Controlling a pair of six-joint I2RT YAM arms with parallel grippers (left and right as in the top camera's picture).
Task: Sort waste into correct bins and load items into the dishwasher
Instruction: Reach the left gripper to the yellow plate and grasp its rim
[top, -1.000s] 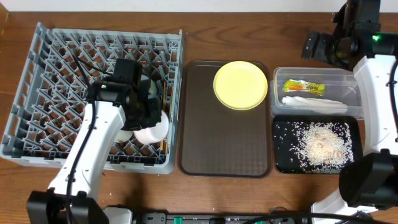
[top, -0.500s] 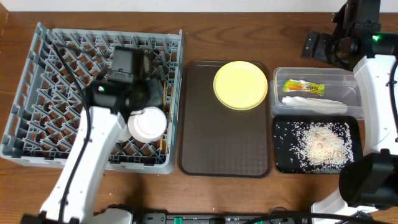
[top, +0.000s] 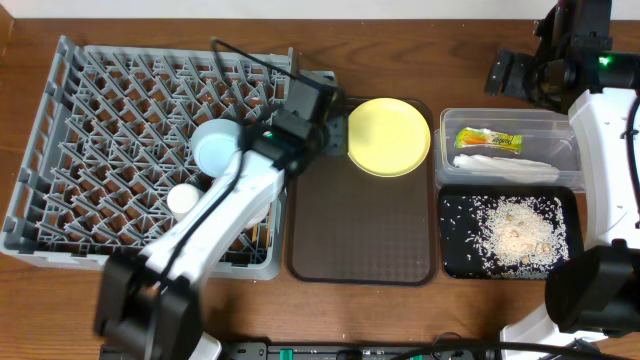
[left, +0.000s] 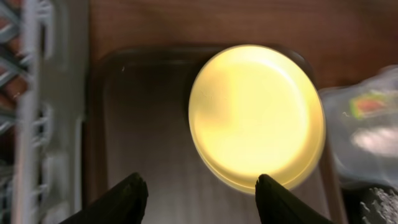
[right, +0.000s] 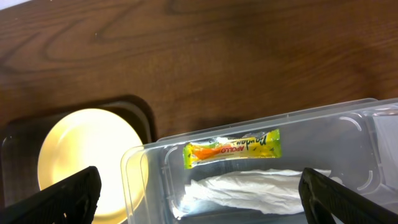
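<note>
The plate's opposite edge should stay free to load into the dish rack, so the left gripper should grab the plate's rim on the dish rack side.
The yellow plate lies at the far end of the brown serving tray. My left gripper hovers open and holds nothing, just left of the plate, at the grey dish rack's right edge. In the rack rest a light blue bowl and a small white cup. The clear tub holds the green-and-orange wrapper and the white napkin. Rice lies in the black tray. My right gripper hangs open above the tub.
My left arm stretches diagonally over the rack's front right corner and hides what lies beneath it. The right arm's white body stands along the table's right side beside the tub and black tray. Bare wood shows behind the tub.
My left arm has swung from over the rack's front right part to the plate's left side, and its jaws have opened. The light blue bowl now shows. The right arm has not moved.
</note>
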